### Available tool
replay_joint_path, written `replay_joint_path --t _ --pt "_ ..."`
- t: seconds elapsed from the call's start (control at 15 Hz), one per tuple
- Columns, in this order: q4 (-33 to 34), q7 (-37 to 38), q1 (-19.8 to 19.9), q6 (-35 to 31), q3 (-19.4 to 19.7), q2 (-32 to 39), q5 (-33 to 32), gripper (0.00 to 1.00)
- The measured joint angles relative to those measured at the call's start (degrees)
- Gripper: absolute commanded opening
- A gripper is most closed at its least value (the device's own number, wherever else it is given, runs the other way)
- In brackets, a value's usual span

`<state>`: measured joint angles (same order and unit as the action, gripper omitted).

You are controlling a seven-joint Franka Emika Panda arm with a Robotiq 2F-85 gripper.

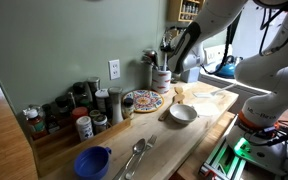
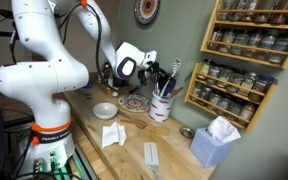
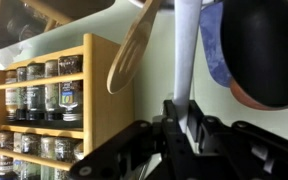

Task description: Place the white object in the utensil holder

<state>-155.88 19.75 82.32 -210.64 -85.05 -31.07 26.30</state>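
Observation:
The white object beside the wooden spoon reaches down into the utensil holder [image 1: 161, 78], with my fingers near spoon-head height, so it is time for my gripper to release it.
In the wrist view my gripper [image 3: 184, 108] is shut on the white object [image 3: 187, 50], a slim white utensil that sticks straight out from the jaws. A wooden spoon [image 3: 134, 50] and a dark rounded utensil head [image 3: 269, 50] stand close beside it. In both exterior views the gripper [image 1: 170, 55] [image 2: 147, 68] hovers right above the utensil holder [image 1: 161, 78] [image 2: 162, 106], a pale crock with dark handles sticking up. The white object itself can be seen in the exterior views, rising from the crock right by the gripper.
A patterned plate [image 1: 142, 100], a white bowl [image 1: 182, 113], a metal spoon, a fork and a blue bowl [image 1: 92, 160] lie on the wooden counter. Spice jars [image 1: 74, 110] line the wall. A wooden spice rack [image 2: 244, 55] hangs beside the holder. A tissue box [image 2: 216, 140] stands nearby.

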Motion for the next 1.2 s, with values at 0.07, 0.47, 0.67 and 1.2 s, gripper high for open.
replay_joint_path --t 0.07,0.47,0.67,1.2 --pt "0.04 0.04 0.13 0.0 -0.05 0.14 -0.01 0.5" --pt "0.75 -0.08 -0.89 -0.51 2.88 2.34 -0.98 0.96" --pt "1.13 -1.26 -4.24 -0.95 8.52 4.46 -2.57 1.0" --pt "1.2 -2.51 -26.29 -0.57 33.72 11.77 -12.96 1.0"
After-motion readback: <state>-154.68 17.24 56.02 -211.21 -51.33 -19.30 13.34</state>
